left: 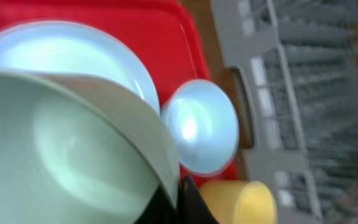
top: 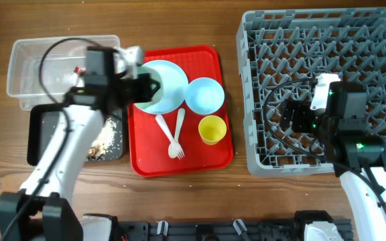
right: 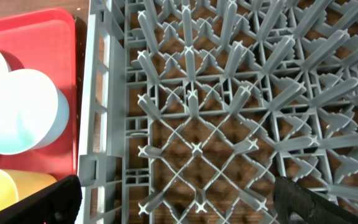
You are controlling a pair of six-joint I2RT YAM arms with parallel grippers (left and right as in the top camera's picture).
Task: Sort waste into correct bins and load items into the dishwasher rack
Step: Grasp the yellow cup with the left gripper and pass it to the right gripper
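Note:
The pale bowl is hanging tilted over the edge of the pale-blue plate. It's time for my left gripper to let it go, so that it will drop onto the plate below.
My left gripper (top: 146, 87) is shut on the rim of a pale bowl (left: 73, 149), held over the round pale-blue plate (top: 173, 80) on the flat red tray (top: 179, 164). The plate also shows in the left wrist view (left: 73, 50). A second pale-blue bowl (top: 204, 95), the yellow cup (top: 212, 129) and the white fork and spoon (top: 173, 134) lie on the red tray. My right gripper (top: 293, 115) is open and empty just above the grey dishwasher rack (top: 327, 40). Its jaws (right: 179, 205) hover over the rack grid (right: 197, 149). Beige food scraps (top: 106, 142) lie in the black tray (top: 39, 144).
The clear tub (top: 45, 60) stands at the far left, with a bit of red wrapper (top: 79, 69) inside. The black tray sits just in front of it. The rack's left wall (right: 101, 124) runs close to the red tray's right edge.

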